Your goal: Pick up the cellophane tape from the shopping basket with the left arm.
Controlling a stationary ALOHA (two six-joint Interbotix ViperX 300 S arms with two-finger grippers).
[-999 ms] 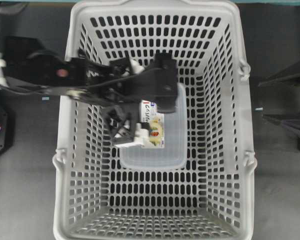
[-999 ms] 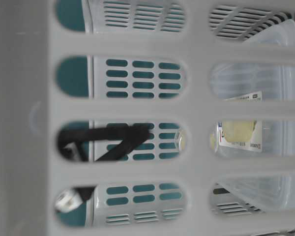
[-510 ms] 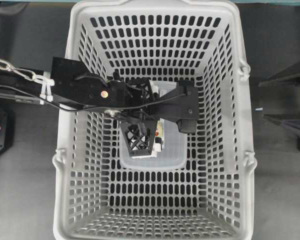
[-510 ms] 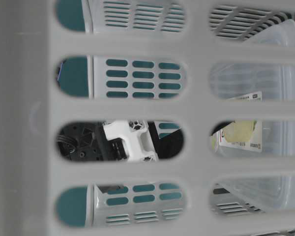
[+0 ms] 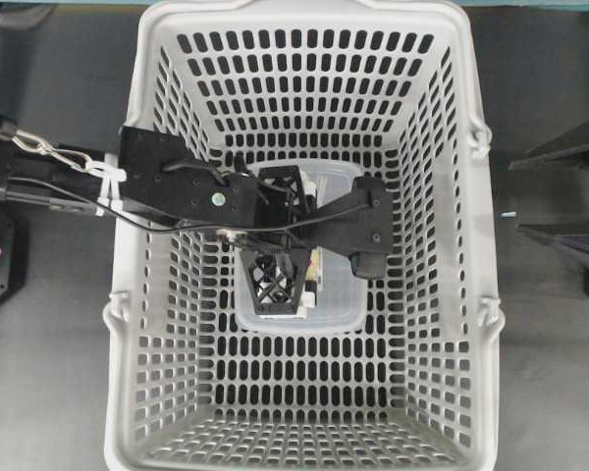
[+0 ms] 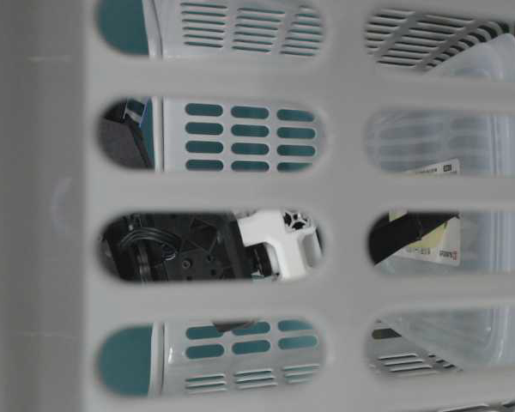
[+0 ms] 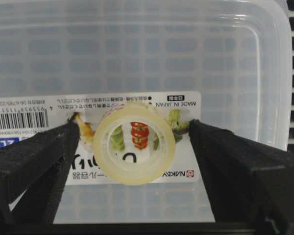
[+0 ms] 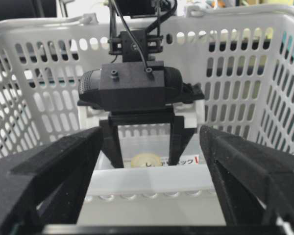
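Observation:
My left gripper should close on the tape roll (image 7: 134, 143): its fingers are beside the roll, low over the label, in the left wrist view.
The cellophane tape (image 7: 134, 145), a small pale yellowish roll, lies flat on the printed label of a clear box inside the grey shopping basket (image 5: 304, 20). My left gripper (image 7: 134, 129) is open and points down over the box. Its black fingers (image 7: 44, 152) stand on either side of the roll, with a gap on each side. In the overhead view the left gripper (image 5: 278, 285) hides the tape. In the right wrist view the tape (image 8: 146, 160) shows between the left gripper's fingers (image 8: 110, 147). My right gripper (image 8: 150, 137) is open and empty outside the basket wall.
The large clear rectangular box (image 5: 342, 294) with the label lies on the basket floor under the gripper. The basket's slotted walls (image 8: 39, 73) rise around the left arm. The right arm's black parts (image 5: 569, 147) sit beyond the basket's right wall.
My left gripper has come down closer to the box. One finger now shows in front of the label in the table-level view.

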